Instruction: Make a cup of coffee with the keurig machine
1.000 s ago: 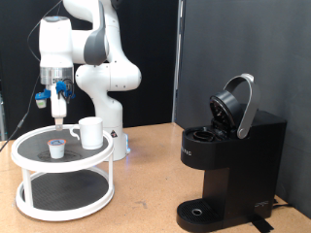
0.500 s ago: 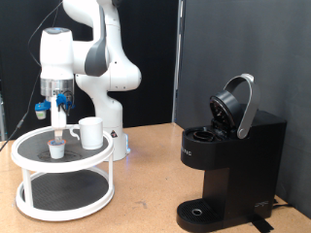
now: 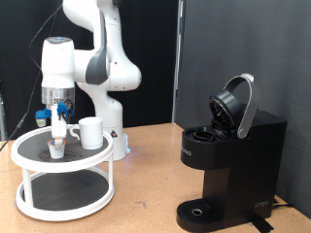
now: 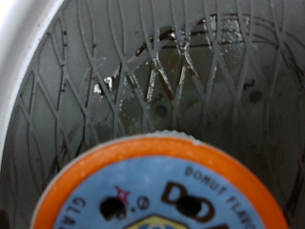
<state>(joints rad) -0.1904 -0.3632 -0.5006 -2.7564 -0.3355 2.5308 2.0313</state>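
My fingers are still above the small white pod [image 3: 57, 149] [image 4: 157, 196] on the rack's top shelf, so closing now would miss the pod and it is time to go lower first.
The white cup [image 3: 90, 132] stands on the top shelf of a white round two-tier rack [image 3: 27, 152] at the exterior view's left. A small white pod [image 3: 57, 149] sits just left of the cup. In the wrist view the pod's orange-rimmed foil top [image 4: 162, 191] fills the lower part, resting on black mesh [image 4: 191, 76]. My gripper [image 3: 60, 134] points straight down right above the pod, its fingertips close over it. The fingers do not show in the wrist view. The black keurig machine [image 3: 228, 160] stands at the right with its lid [image 3: 236, 105] hinged open.
The rack's lower shelf [image 3: 63, 194] shows nothing on it. The robot's white base [image 3: 112, 136] stands right behind the rack. The wooden table [image 3: 146, 194] stretches between rack and machine. The machine's round drip base [image 3: 199, 211] holds nothing.
The gripper has come down steadily towards the pod on the rack's top shelf. The cup, pod and machine have not moved.
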